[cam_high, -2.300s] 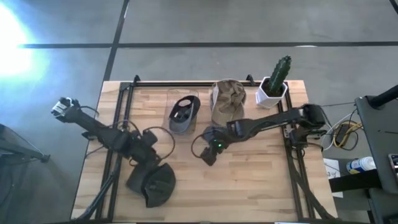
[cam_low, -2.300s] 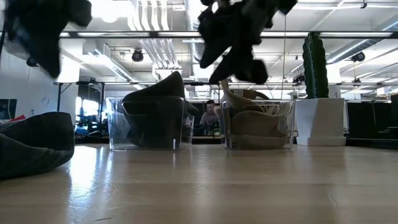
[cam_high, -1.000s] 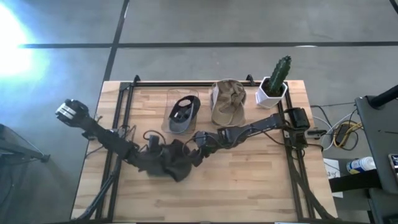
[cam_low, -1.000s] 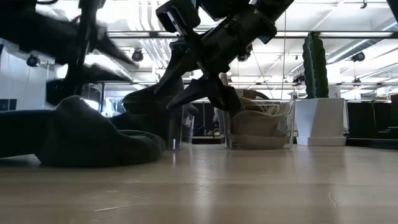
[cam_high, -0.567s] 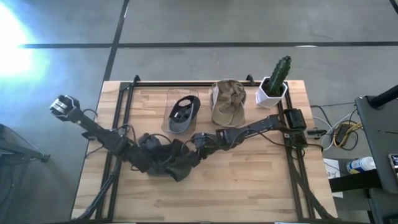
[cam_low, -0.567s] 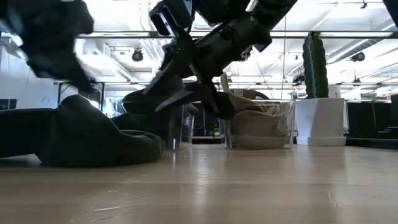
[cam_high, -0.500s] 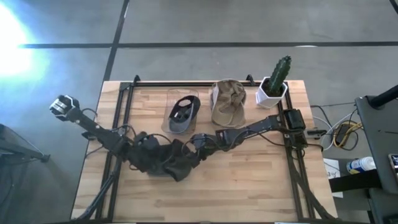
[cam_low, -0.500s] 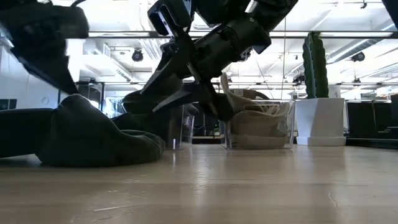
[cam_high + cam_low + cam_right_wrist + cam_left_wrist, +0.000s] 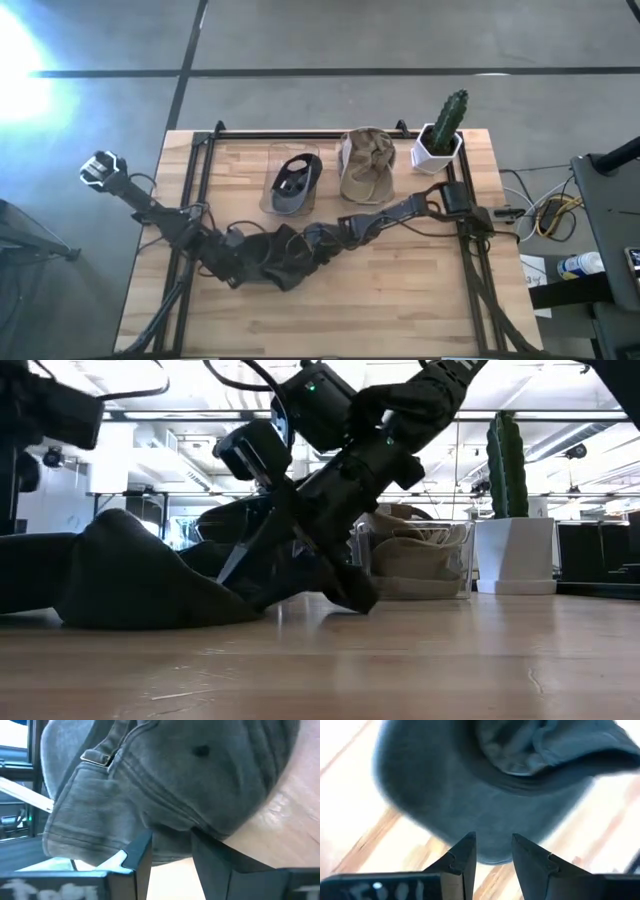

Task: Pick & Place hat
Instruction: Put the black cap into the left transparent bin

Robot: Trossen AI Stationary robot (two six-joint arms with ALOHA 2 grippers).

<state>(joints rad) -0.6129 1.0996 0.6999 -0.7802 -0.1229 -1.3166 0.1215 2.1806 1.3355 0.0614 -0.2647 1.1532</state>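
My left gripper needs to lower about 3 cm before it closes on the dark grey cap's flat rim, because both fingers are spread sideways across the cap's rim.
A dark grey cap [image 9: 272, 265] lies on the wooden table, left of centre; in the low view [image 9: 130, 580] it is a low mound. My left gripper [image 9: 232, 268] is open at the cap's left side, and its wrist view shows the rounded brim [image 9: 485, 815] just past its fingertips [image 9: 494, 850]. My right gripper [image 9: 305, 255] is open and low at the cap's right side. Its fingers stand on either side of the cap's back edge, near the strap buckle [image 9: 95, 756]. My left gripper: I cannot tell whether its fingers touch the brim [image 9: 490, 845], which lies just beyond their tips. My right gripper comes slanting down from the table's right. The cap's back edge [image 9: 170, 837] reaches between its open fingers, and I cannot tell whether they touch it.
Two clear bins stand at the back: one [image 9: 295, 185] holds a dark cap, the other [image 9: 365, 165] a tan cap. A cactus in a white pot [image 9: 440, 135] stands at the back right. Bare table lies on the near side and to the right.
My right gripper has gone down and toward the table's left, from above the cap to its right side near the table top, still open. My left gripper has shifted a little toward the near edge beside the cap. The cap has stayed on the table.
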